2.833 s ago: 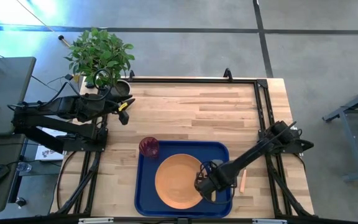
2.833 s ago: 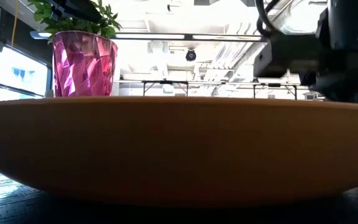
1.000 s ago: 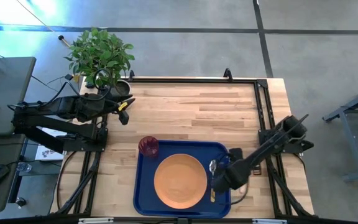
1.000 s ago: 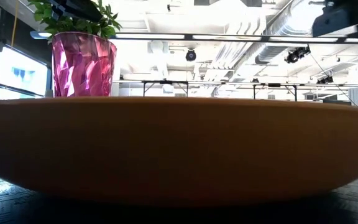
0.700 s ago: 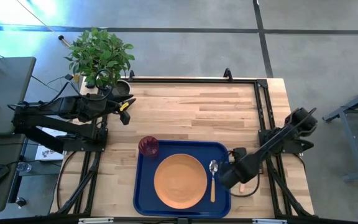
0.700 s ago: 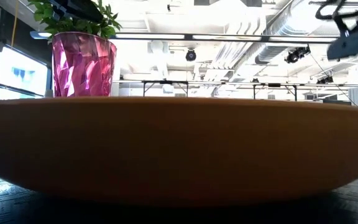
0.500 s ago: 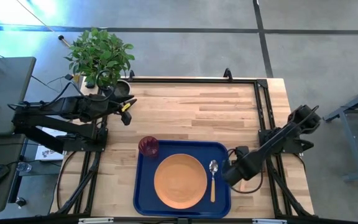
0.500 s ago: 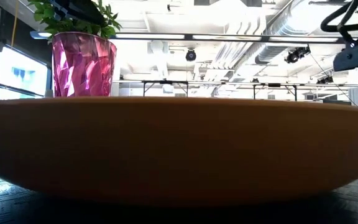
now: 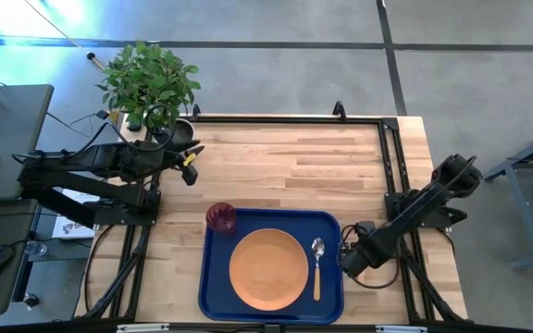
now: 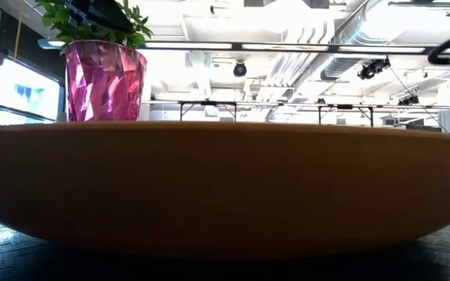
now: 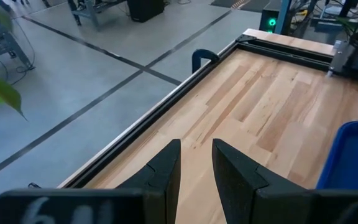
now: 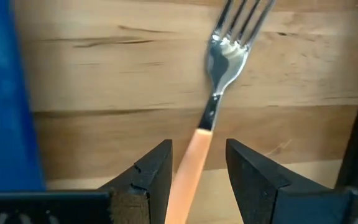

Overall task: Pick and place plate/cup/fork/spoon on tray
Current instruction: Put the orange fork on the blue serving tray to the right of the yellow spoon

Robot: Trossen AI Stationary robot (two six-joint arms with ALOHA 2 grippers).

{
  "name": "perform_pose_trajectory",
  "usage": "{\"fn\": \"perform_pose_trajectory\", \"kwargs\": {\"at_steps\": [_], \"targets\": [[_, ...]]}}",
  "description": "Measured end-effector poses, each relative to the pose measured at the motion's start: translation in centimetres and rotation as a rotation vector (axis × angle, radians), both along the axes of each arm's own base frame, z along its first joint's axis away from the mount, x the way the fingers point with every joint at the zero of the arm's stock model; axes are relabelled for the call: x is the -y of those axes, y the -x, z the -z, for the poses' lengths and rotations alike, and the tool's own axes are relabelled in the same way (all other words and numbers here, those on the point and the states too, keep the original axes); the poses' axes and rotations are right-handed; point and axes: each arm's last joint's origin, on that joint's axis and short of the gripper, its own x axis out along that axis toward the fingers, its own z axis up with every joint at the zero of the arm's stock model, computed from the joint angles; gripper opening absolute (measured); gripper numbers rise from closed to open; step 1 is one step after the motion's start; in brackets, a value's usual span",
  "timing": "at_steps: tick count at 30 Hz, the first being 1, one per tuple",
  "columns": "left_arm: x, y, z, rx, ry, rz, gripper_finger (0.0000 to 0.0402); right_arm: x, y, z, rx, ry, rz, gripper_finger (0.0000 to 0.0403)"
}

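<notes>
The fork (image 12: pixel 229 43) needs to be taken by its orange handle (image 12: pixel 188 168) with my right gripper next, so that it can be set on the blue tray.
The blue tray (image 9: pixel 213 277) lies at the table's near edge. On it rest the orange plate (image 9: pixel 268 269), the dark-red cup (image 9: pixel 221 218) at its far left corner, and the spoon (image 9: pixel 317 268), bowl toward the far edge, right of the plate. The fork (image 12: pixel 229 43) lies flat on the wood just right of the tray; the right arm hides it in the high view. My right gripper (image 12: pixel 197 152) hangs open over the fork's orange handle (image 12: pixel 188 168), one finger on either side. My left gripper (image 9: pixel 190 165) waits open at the table's far left.
A potted plant (image 9: pixel 151 79) stands on the table at its far left corner. Black frame rails (image 9: pixel 285 118) run along the table's far and right edges. Bare wood (image 9: pixel 322 166) covers the far half of the table. In the low view the plate (image 10: pixel 225 187) fills the picture, with the cup (image 10: pixel 105 82) behind it.
My right gripper has moved off the tray toward the table's right edge, leaving the spoon lying beside the plate, and now stands over the fork.
</notes>
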Motion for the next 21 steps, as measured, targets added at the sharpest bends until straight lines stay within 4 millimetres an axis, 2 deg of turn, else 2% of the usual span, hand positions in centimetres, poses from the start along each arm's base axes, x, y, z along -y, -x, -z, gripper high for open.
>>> {"fn": "perform_pose_trajectory", "kwargs": {"at_steps": [11, 15, 21], "targets": [[-0.1, 0.0, -0.2, 0.001, -0.038, -0.013, 0.0081, 0.8, 0.8, 2.5, 0.025, -0.062, 0.011, 0.0130], [-0.1, 0.0, -0.2, 0.000, -0.043, -0.020, 0.0081, 1.2, 0.6, 2.6, 0.020, -0.079, 0.023, 0.0096], [-0.1, 0.0, -0.2, -0.001, -0.046, -0.024, 0.0081, 1.4, 0.5, 2.4, 0.022, -0.094, 0.031, 0.0016]]}}
